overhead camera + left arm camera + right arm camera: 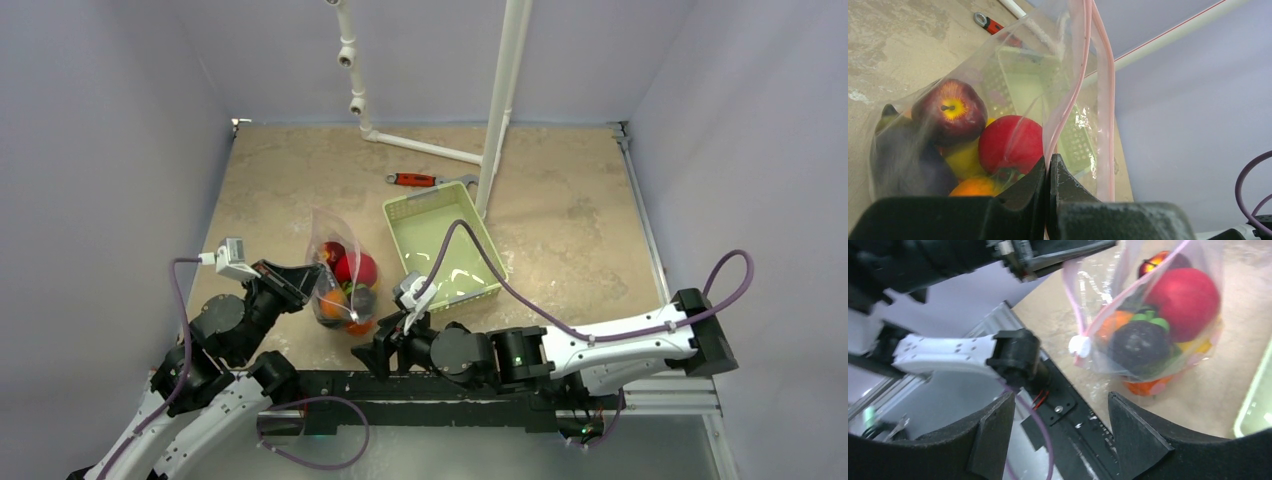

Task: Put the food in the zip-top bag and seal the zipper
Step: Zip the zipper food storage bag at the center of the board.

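Observation:
Next, my right gripper reaches the zipper and grabs its white slider tab (358,318) (1079,346). This leaves the pink part of the zipper free for my left gripper to seal.
The clear zip-top bag (338,272) stands on the table with the food inside: a dark red apple (950,110), a red tomato (1010,145), yellow (965,160), orange (975,186) and dark purple (903,160) pieces. My left gripper (312,288) is shut on the pale pink zipper strip (1079,80) at the bag's near-left edge (1048,161). My right gripper (372,352) is open and empty, raised, just near-right of the bag (1148,315); its jaws (1060,405) hang over the table's near edge. A white slider tab (1079,346) sits on the zipper.
A light green basket (447,245) lies just right of the bag. A red-handled wrench (420,180) lies behind it, beside a white pipe stand (500,110). The black base rail (450,385) runs along the near edge.

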You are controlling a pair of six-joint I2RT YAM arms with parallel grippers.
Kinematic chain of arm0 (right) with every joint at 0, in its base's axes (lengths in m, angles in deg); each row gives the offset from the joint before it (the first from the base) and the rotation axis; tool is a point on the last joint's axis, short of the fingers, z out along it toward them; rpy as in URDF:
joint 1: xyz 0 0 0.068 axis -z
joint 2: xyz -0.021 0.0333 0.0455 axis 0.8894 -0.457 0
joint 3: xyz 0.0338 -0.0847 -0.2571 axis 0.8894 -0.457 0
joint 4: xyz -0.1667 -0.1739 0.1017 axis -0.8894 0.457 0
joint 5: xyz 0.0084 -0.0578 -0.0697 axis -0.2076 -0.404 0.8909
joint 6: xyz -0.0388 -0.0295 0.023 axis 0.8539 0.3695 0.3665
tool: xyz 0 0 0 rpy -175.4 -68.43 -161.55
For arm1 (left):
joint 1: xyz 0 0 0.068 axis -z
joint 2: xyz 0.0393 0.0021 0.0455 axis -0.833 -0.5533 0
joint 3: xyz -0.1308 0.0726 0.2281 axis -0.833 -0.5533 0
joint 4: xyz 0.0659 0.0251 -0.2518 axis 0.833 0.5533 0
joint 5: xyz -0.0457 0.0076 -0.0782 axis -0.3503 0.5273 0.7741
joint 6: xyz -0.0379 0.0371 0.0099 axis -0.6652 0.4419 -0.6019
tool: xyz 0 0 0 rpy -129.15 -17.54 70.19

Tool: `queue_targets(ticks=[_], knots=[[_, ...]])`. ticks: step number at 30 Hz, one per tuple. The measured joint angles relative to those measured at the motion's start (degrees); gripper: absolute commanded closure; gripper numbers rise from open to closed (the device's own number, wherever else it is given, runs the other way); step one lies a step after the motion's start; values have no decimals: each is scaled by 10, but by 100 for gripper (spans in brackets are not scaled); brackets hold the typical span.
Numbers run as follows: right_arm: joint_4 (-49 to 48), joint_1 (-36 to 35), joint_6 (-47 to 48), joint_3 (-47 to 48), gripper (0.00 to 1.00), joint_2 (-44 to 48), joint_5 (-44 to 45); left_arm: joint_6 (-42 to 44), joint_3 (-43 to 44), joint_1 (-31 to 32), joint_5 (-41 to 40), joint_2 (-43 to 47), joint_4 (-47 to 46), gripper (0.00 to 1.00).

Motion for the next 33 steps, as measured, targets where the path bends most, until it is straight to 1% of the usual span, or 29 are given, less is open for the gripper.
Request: queue_targets(ticks=[4, 8, 12, 20, 25, 33], knots=[[0, -8, -17, 0, 22, -29, 79, 0, 0, 0, 0, 2, 1, 100], [-2, -9, -19, 0, 21, -53, 131, 0, 0, 0, 0, 12, 2, 100], [-25, -9, 5, 0, 21, -73, 161, 0, 0, 0, 0, 17, 7, 100], [-135, -9, 99, 0, 22, -85, 190, 1, 0, 0, -3, 19, 16, 100], [-194, -9, 143, 0, 25, -114, 190, 1, 2, 0, -5, 19, 19, 100], [-218, -9, 176, 8, 33, -179, 193, 5, 8, 0, -6, 19, 20, 100]])
